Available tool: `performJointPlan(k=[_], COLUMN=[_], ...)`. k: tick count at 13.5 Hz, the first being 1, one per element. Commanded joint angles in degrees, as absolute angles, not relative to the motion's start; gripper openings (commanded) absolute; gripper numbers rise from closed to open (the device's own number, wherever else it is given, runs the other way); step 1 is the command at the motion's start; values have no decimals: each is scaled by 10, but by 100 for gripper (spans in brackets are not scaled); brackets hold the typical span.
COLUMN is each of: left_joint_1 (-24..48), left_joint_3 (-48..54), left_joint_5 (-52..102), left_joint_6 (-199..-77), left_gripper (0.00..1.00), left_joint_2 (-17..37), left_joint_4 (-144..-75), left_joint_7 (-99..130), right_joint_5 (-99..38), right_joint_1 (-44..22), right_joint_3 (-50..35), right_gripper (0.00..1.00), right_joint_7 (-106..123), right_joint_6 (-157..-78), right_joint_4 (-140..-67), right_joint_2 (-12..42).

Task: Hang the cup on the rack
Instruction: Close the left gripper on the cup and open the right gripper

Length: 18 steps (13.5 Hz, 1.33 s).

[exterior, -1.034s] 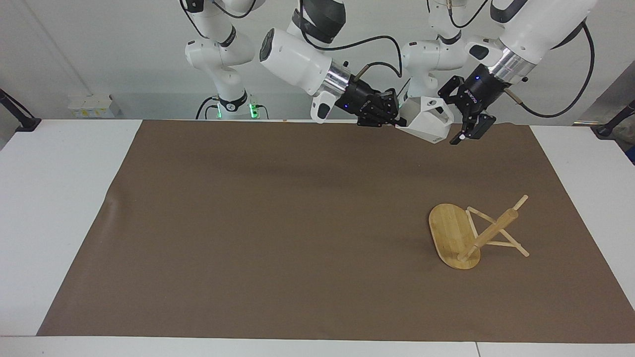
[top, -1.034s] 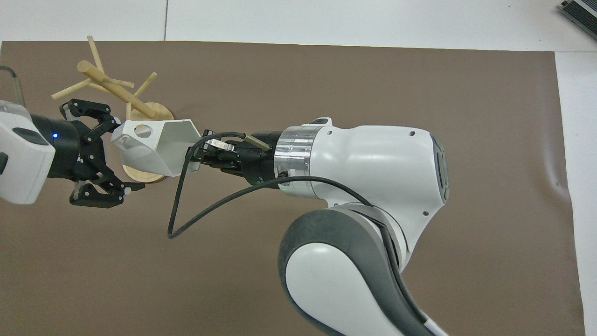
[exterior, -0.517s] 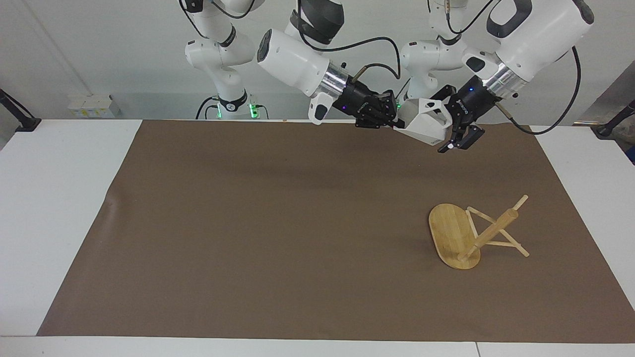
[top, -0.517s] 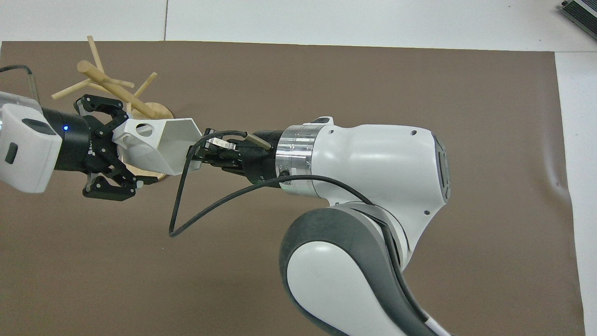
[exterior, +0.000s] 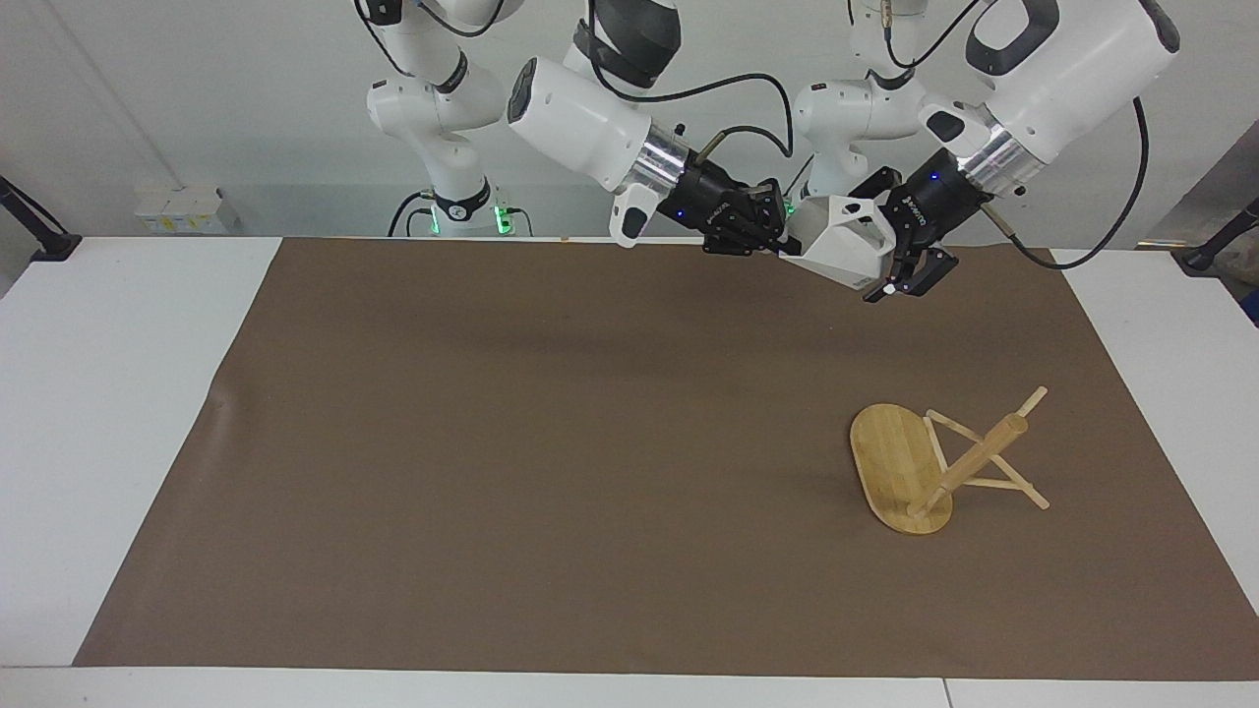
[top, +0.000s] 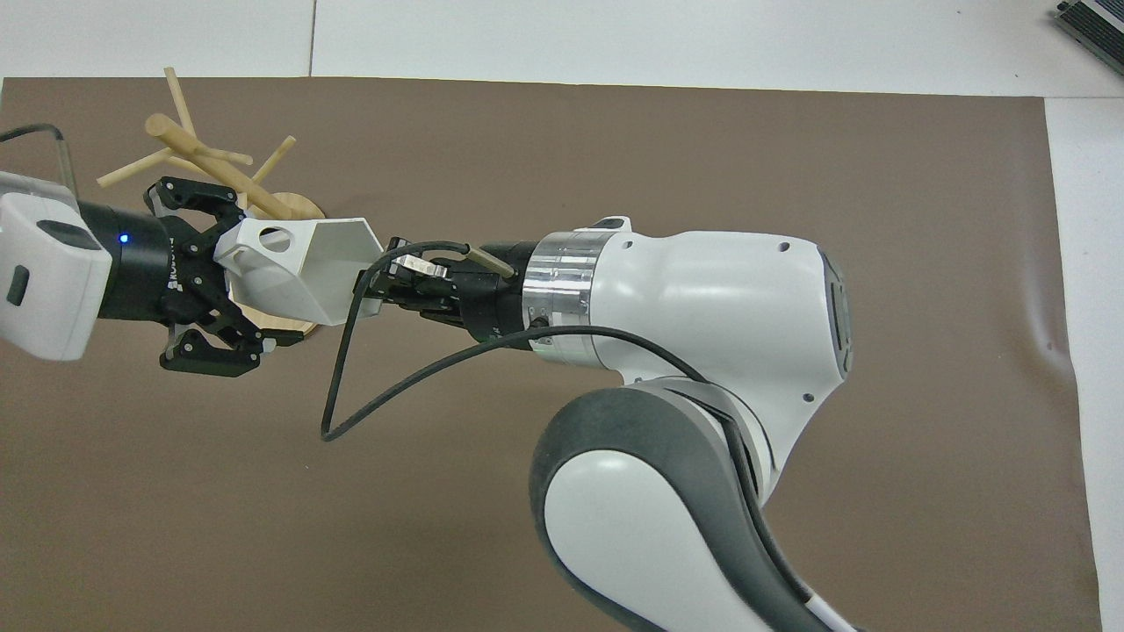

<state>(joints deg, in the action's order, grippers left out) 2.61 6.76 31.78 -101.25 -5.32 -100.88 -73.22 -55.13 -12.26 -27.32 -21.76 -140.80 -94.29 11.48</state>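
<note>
The white faceted cup has its rim taken up by my right gripper's fingers, so my left gripper should next grab its free base end to hang the cup.
The white faceted cup hangs in the air on its side, high over the brown mat, toward the left arm's end. My right gripper is shut on its rim. My left gripper is open, and its spread fingers straddle the cup's handle end. In the overhead view the cup lies between the left gripper and the right gripper, and it covers part of the rack's base. The bamboo rack stands upright on its base on the mat, with its pegs sticking out from its post above the mat.
A brown mat covers most of the white table. A black cable loop hangs from the right wrist. The right arm's elbow fills the middle of the overhead view.
The left gripper has slid a little further in, its open fingers still astride the handle end. The right gripper and the cup shifted slightly sideways. The rack has not moved.
</note>
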Motion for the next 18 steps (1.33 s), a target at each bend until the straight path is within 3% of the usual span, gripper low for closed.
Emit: performJointPlan(k=[1,17,18], left_joint_1=[29,21,21], left_joint_3=[67,65,65], left_joint_5=[344,397,397], left_joint_6=[-1017,-989,-986], left_gripper=[100,100,90], left_joint_2=[-59,-64,-64], left_joint_4=[-1018,-1023,-1023], left_joint_7=[-744,-739,-739], right_joint_5=[-565,-568,-568], right_joint_1=[-120,-120,-120], right_joint_3=[-279,-279,-279], right_gripper=[0,0,0], right_joint_7=[-214,-216,-216], right_joint_6=[-1413,-1415,-1415], right_joint_4=[-937,-937,-937], right_joint_2=[118,117,117])
